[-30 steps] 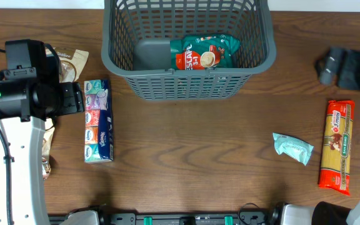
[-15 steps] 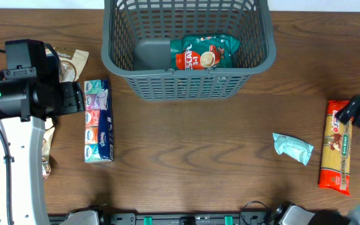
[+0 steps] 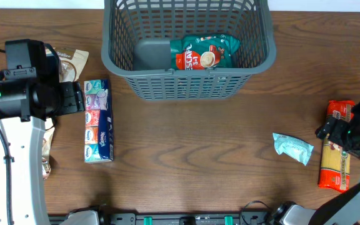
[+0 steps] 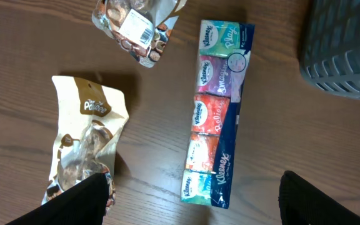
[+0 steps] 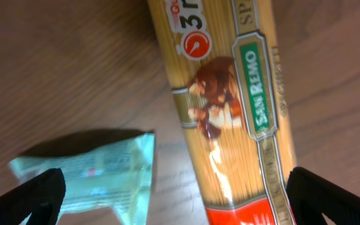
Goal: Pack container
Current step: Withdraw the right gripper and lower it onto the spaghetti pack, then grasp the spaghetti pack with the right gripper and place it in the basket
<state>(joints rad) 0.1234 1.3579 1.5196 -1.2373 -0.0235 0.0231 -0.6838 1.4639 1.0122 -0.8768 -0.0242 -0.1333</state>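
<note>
My right gripper is to grab the spaghetti pack [image 3: 337,147] next across its narrow width near the pack's middle, by both its long sides. Then the pack can be laid lengthwise in the container [image 3: 120,59].
The dark grey slotted container [image 3: 120,59] stands at the back centre and holds a green and red coffee bag [image 3: 204,52]. A strip of Kleenex tissue packs [image 3: 97,120] lies at the left, also in the left wrist view [image 4: 215,109]. My left gripper [image 4: 189,200] is open above the table, near the strip. A spaghetti pack [image 3: 335,164] lies at the right; a pale green packet [image 3: 292,148] lies beside it. My right gripper [image 5: 170,197] is open above the spaghetti pack [image 5: 230,94] and the green packet [image 5: 92,172].
Two brown snack bags lie at the far left, one [image 4: 83,147] under my left arm and one [image 4: 133,28] farther back. The container corner [image 4: 349,50] shows in the left wrist view.
My right arm has come down from the back right corner to just over the spaghetti pack. The left arm and all items have not moved.
</note>
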